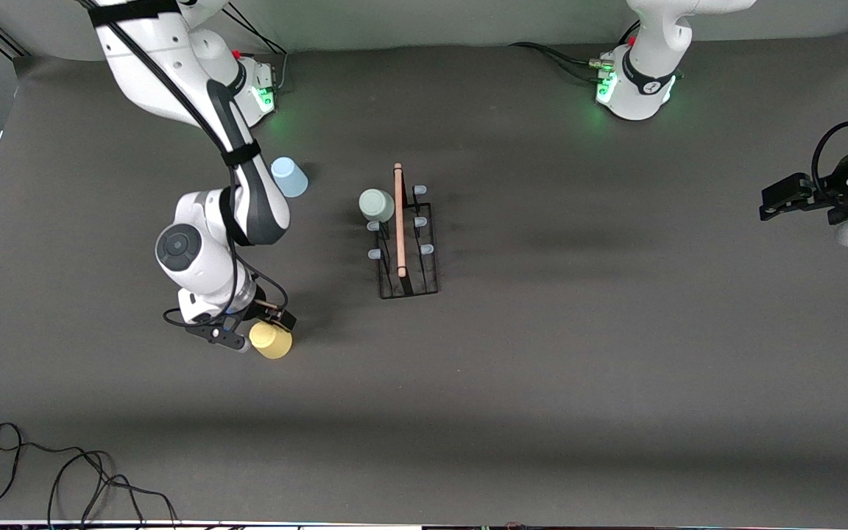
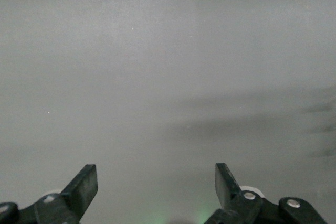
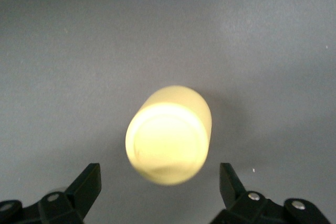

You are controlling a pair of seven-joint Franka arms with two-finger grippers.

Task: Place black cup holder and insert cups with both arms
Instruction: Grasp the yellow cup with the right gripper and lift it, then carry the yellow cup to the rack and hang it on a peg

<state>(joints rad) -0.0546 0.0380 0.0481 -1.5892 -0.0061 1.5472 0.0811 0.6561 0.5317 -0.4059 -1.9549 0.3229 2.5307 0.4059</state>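
The robot next needs to grab the yellow cup by its side [image 1: 268, 344] with the right gripper. The cup can then be inserted into the black cup holder [image 1: 408, 250].
The black cup holder [image 1: 408, 250] stands mid-table, its wooden rod handle [image 1: 399, 221] pointing toward the arms' bases. A mint green cup [image 1: 377, 205] sits on one of its prongs, on the side toward the right arm's end. The yellow cup [image 1: 271, 340] [image 3: 169, 135] stands on the table nearer the front camera. My right gripper [image 1: 251, 330] [image 3: 160, 182] is open at it, fingers on either side of the cup without touching. A light blue cup [image 1: 288, 177] stands beside the right arm. My left gripper [image 1: 781, 199] [image 2: 156, 177] waits open at the left arm's end, over bare table.
The grey mat [image 1: 578, 353] covers the table. Loose black cables [image 1: 63, 478] lie at the front corner toward the right arm's end. The right arm's elbow [image 1: 196, 254] hangs over the table between the blue and yellow cups.
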